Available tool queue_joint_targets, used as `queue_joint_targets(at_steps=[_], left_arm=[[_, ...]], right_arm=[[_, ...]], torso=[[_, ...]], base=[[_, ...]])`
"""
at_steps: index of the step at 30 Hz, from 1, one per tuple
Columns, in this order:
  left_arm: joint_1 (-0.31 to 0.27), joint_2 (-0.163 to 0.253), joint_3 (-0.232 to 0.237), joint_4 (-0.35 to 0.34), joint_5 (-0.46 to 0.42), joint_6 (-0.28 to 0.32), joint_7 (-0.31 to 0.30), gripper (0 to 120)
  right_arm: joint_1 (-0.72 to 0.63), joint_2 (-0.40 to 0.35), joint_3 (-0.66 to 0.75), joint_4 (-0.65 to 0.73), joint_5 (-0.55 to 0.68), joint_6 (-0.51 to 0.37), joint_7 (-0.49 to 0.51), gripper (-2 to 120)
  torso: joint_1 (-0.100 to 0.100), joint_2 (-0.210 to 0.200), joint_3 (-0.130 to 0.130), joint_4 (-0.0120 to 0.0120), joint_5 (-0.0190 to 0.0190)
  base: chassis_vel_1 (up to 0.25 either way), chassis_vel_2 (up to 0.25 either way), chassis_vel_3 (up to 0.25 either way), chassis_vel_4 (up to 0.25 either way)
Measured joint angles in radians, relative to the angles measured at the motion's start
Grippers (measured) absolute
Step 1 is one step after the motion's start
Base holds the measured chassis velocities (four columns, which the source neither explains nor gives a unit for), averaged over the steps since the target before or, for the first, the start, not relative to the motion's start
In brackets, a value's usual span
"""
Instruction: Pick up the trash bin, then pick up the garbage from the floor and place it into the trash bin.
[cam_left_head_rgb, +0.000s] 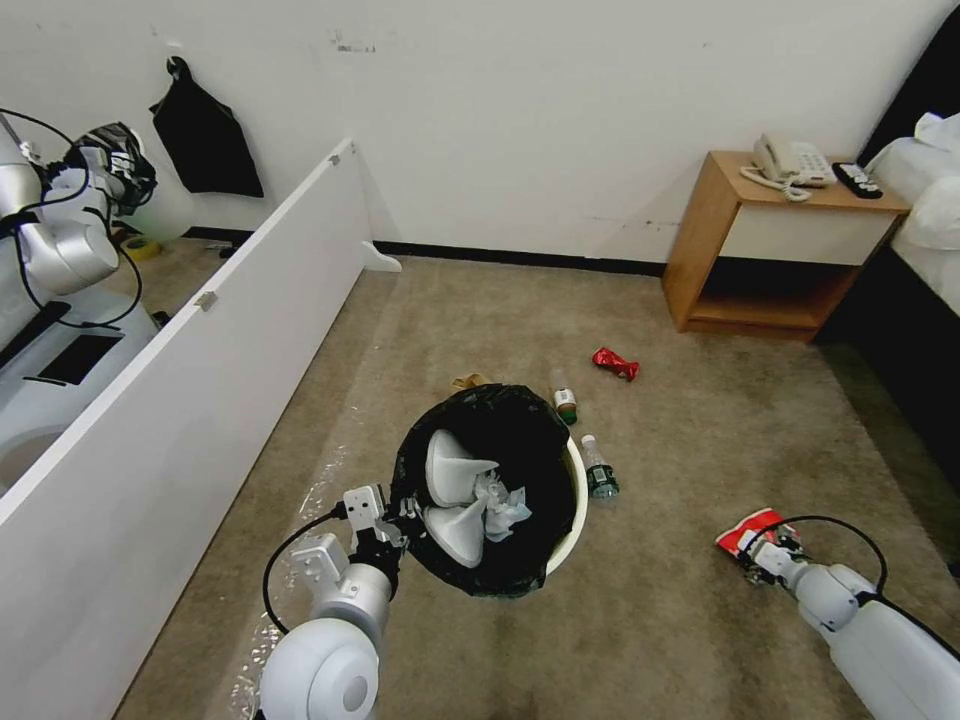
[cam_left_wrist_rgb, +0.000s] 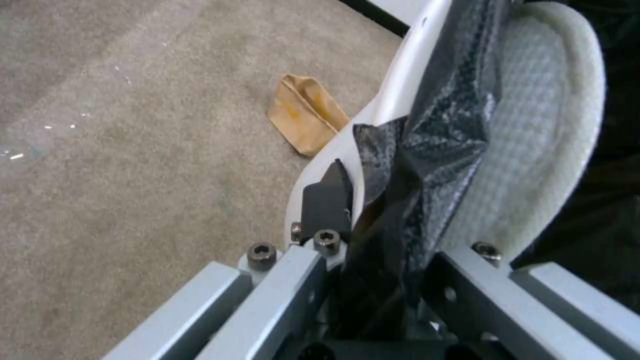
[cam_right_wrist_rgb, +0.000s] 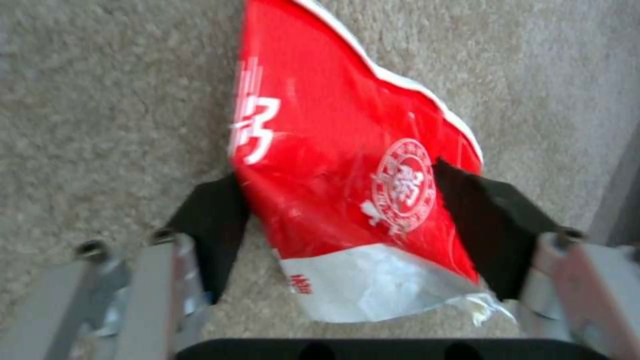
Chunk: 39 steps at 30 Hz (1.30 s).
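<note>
The red-white snack packet (cam_right_wrist_rgb: 347, 170) should go into the trash bin, so the robot's right gripper should next grab the packet by its red printed middle to drop it there.
The trash bin (cam_left_head_rgb: 578, 500) stands mid-carpet, its black bag (cam_left_wrist_rgb: 427, 150) folded over the white rim (cam_left_wrist_rgb: 400, 85). Inside lie two white slippers (cam_left_head_rgb: 452, 468), crumpled tissue and a blue mask (cam_left_head_rgb: 505, 510). My left gripper (cam_left_head_rgb: 388, 518) is shut on the bin's left rim, its black pad (cam_left_wrist_rgb: 327, 197) on the outer wall. My right gripper (cam_right_wrist_rgb: 347, 225) is open and low over the carpet, fingers (cam_right_wrist_rgb: 210, 230) straddling the red-white snack packet (cam_right_wrist_rgb: 347, 170) at the front right (cam_left_head_rgb: 745, 530). Two green-labelled bottles (cam_left_head_rgb: 600, 478), a crushed red wrapper (cam_left_head_rgb: 614, 362) and a tan paper bag (cam_left_wrist_rgb: 303, 112) lie around the bin.
A long white panel (cam_left_head_rgb: 200, 380) runs along the left. A wooden nightstand (cam_left_head_rgb: 770, 250) with a phone stands at the back right, with a bed (cam_left_head_rgb: 930, 210) beside it. Another machine's arm (cam_left_head_rgb: 60, 230) sits beyond the panel. Open carpet lies between the bin and the nightstand.
</note>
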Motion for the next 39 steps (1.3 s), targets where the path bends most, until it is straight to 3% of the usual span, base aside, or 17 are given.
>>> queue_joint_targets(at_steps=[4,6,10,14,16,18,31,35,39], left_arm=[[-0.004,-0.001,0.001,0.007,-0.003,0.000,0.000,1],[-0.005,-0.001,0.001,0.008,-0.004,0.000,0.000,1],[-0.012,0.005,-0.001,0.013,-0.016,-0.001,0.000,1],[-0.015,0.007,-0.001,0.016,-0.021,-0.001,0.000,1],[-0.017,0.009,0.000,0.017,-0.025,-0.001,-0.001,1],[-0.017,0.011,0.000,0.017,-0.025,-0.001,-0.001,1],[-0.015,0.027,0.009,0.017,-0.033,-0.001,-0.003,1],[-0.010,0.029,0.012,0.017,-0.031,0.000,-0.003,1],[-0.004,0.031,0.019,0.018,-0.028,0.001,-0.003,1]], right_arm=[[0.015,0.012,-0.017,-0.018,0.005,0.001,-0.002,50],[0.016,0.013,-0.019,-0.020,0.005,0.001,-0.002,48],[0.023,0.021,-0.029,-0.031,0.010,-0.001,-0.002,28],[0.023,0.023,-0.032,-0.032,0.015,-0.005,-0.002,19],[0.022,0.024,-0.033,-0.033,0.018,-0.011,0.003,5],[0.020,0.024,-0.033,-0.033,0.020,-0.013,0.003,2],[-0.039,-0.004,-0.011,0.036,0.060,-0.035,0.010,0],[-0.091,-0.042,0.021,0.101,0.087,-0.051,0.009,0],[-0.148,-0.095,0.064,0.182,0.121,-0.063,0.010,0]], torso=[[0.000,0.000,0.000,-0.0003,0.0002],[0.000,0.000,0.000,-0.0001,0.0004],[0.000,0.000,0.000,0.0003,0.0015],[0.000,0.000,0.000,0.0004,0.0024],[0.000,-0.001,0.001,0.0031,0.0046],[0.000,-0.001,0.001,0.0021,0.0034],[0.000,-0.001,0.001,0.0019,0.0041],[0.000,-0.001,0.001,0.0005,0.0035],[0.000,-0.001,0.001,0.0006,0.0029]], base=[[0.000,0.000,0.000,0.000],[0.000,0.000,0.000,0.000],[0.000,0.000,0.000,0.000],[0.000,0.000,0.000,0.000],[0.000,0.000,0.000,0.000],[0.000,0.000,0.000,0.000],[0.000,0.000,0.000,0.000],[0.000,0.000,0.000,0.000],[0.000,0.000,0.000,0.000]])
